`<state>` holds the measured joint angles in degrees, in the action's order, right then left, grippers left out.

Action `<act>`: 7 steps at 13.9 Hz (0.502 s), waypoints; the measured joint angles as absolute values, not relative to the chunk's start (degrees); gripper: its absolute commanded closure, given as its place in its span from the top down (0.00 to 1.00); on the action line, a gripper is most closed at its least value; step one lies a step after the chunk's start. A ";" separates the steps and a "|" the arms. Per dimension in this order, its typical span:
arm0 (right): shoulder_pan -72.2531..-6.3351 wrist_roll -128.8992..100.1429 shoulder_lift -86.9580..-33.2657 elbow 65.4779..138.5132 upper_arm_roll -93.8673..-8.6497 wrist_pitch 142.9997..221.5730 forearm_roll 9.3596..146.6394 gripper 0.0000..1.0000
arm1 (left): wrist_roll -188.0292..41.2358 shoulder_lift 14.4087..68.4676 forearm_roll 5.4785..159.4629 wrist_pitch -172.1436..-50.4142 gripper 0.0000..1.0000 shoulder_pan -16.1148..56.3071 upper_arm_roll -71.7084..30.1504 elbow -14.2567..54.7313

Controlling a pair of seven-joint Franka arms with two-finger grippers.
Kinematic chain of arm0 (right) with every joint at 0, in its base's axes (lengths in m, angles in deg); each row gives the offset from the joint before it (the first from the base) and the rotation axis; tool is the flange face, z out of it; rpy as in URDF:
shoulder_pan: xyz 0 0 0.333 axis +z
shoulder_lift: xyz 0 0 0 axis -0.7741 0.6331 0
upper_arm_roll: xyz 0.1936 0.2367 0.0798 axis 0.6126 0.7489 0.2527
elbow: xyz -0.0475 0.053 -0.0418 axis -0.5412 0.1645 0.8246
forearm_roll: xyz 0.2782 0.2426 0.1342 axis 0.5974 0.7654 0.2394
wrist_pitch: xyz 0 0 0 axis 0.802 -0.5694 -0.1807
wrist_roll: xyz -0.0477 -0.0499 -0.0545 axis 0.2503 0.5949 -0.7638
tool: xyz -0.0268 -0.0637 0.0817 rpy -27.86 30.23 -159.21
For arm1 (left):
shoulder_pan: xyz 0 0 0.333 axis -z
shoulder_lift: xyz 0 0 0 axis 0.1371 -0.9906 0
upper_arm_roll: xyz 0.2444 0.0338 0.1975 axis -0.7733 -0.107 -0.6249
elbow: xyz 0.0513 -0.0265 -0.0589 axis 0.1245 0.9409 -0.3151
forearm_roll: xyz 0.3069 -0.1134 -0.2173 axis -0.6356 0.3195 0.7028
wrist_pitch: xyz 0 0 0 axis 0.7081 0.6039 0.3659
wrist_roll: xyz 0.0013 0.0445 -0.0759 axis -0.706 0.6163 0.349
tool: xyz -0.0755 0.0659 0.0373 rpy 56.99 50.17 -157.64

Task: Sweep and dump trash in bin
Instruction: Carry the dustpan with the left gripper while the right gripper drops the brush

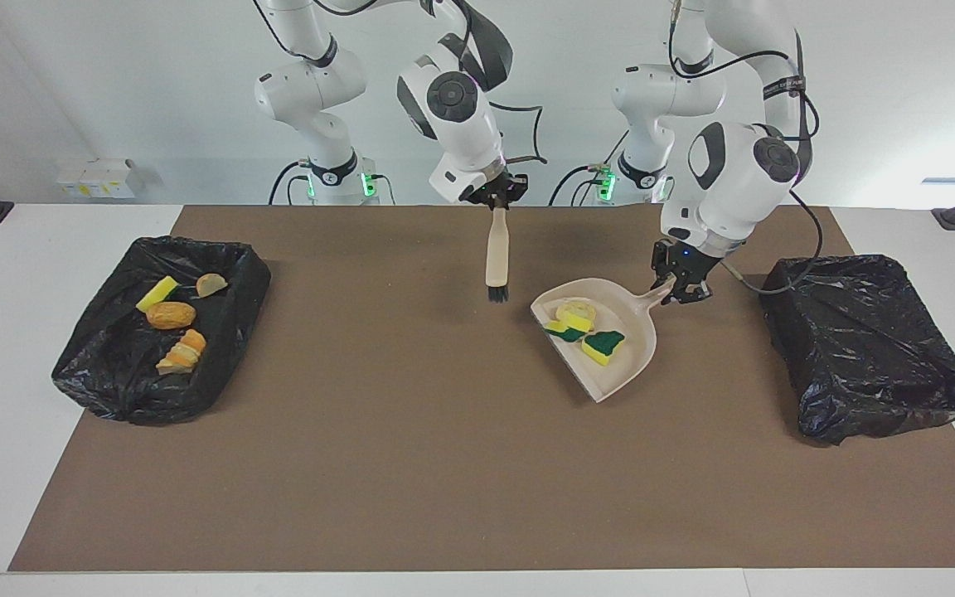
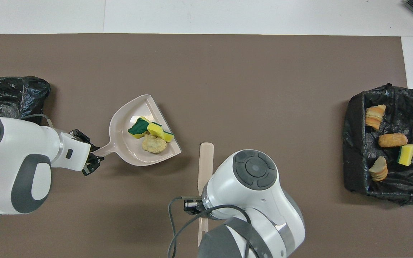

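Note:
The brush hangs high over the brown mat and would drop if I opened now. My right gripper needs to keep holding it and lower it about 10 cm first, then let go.
My left gripper is shut on the handle of the beige dustpan and holds it a little above the brown mat. It also shows in the overhead view. The dustpan carries the trash: a green-backed sponge piece, a yellow sponge piece and a bread chunk. My right gripper is shut on the handle of the brush, which hangs bristles down over the mat, apart from the dustpan.
A black-bagged bin sits at the left arm's end of the table, with nothing showing in it. Another black-bagged bin at the right arm's end holds bread pieces and a yellow sponge.

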<state>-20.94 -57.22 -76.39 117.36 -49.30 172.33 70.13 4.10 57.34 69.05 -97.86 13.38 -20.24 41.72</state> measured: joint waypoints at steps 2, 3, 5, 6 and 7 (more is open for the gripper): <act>-20.71 -57.21 -77.24 120.78 -48.98 172.33 67.37 0.00 | 2.95 58.27 69.11 -95.23 0.00 10.33 -20.33 39.58; -19.82 -57.21 -77.24 121.80 -48.85 172.33 66.63 0.00 | 2.92 58.41 69.12 -93.69 0.00 8.38 -20.40 38.05; -16.94 -58.84 -76.99 123.23 -48.62 172.86 65.14 0.00 | 2.84 58.41 69.15 -90.80 0.00 4.50 -20.52 34.55; -15.36 -60.22 -76.54 123.74 -48.51 174.12 64.79 0.00 | 2.24 58.35 69.19 -89.32 0.00 2.69 -20.57 32.98; -13.85 -61.38 -75.71 124.11 -48.44 176.29 64.53 0.00 | 0.90 58.17 69.22 -87.68 0.00 0.62 -20.61 31.56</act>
<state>-13.85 -61.38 -75.71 124.11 -48.44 176.29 64.53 0.90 58.17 69.22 -87.68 0.62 -20.61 31.56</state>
